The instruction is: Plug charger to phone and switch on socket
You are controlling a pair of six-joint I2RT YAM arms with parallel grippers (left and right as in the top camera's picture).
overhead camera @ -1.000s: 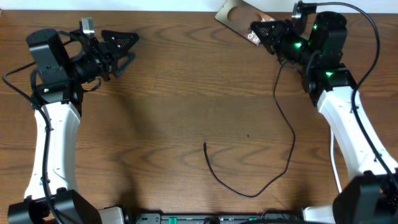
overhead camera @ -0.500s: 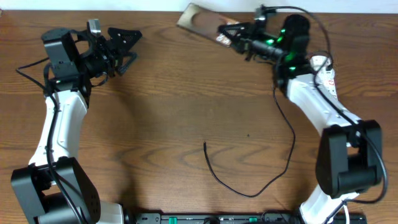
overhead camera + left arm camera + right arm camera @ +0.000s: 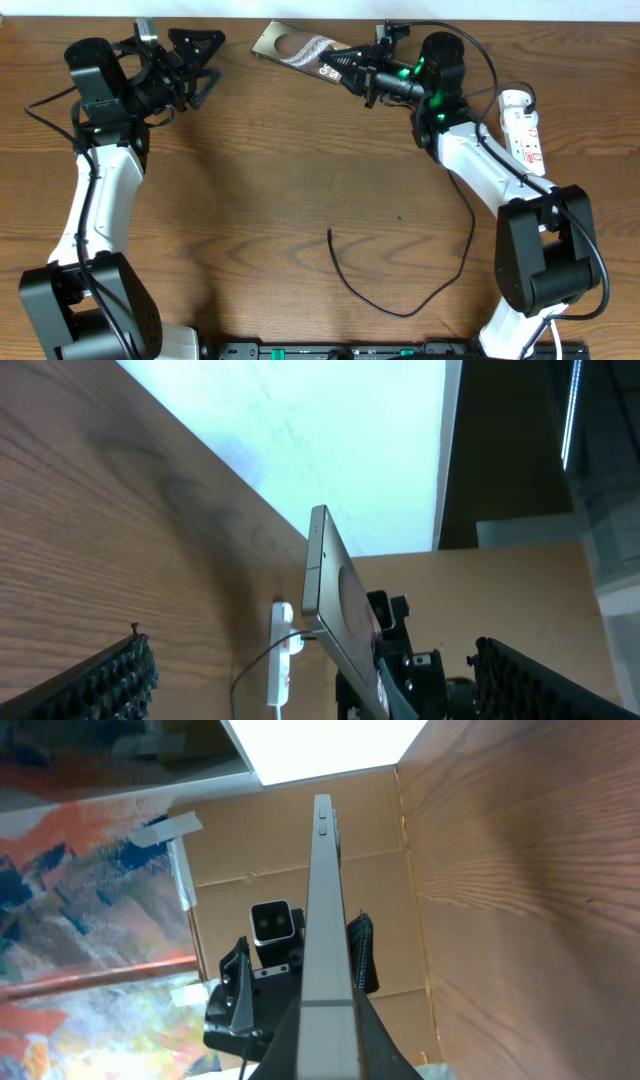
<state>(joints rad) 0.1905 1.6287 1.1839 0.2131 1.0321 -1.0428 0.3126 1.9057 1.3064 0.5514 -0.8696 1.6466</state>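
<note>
The robot's left gripper next needs to take hold of the phone by its loose end, opposite the right gripper, so the phone's other end stays clear for plugging in the charger.
My right gripper point(image 3: 348, 70) is shut on one end of the bronze-brown phone point(image 3: 288, 45) and holds it in the air above the table's back edge. In the right wrist view the phone point(image 3: 323, 870) shows edge-on between the right fingers point(image 3: 325, 1020). My left gripper point(image 3: 196, 62) is open and empty, left of the phone and pointing at it. In the left wrist view the phone point(image 3: 325, 585) hangs between its spread fingers point(image 3: 320, 700). The black charger cable point(image 3: 400, 312) lies on the table, its plug tip point(image 3: 330, 233) free at centre. The white socket strip point(image 3: 523, 125) lies at the right.
The brown wooden table point(image 3: 250, 220) ends at a white wall along the back. The cable loops from the centre front up toward the right gripper. The strip also shows in the left wrist view point(image 3: 283, 665).
My right arm has swung left along the back edge, carrying the phone toward the left gripper. The socket strip has come into view. The left gripper shifted slightly.
</note>
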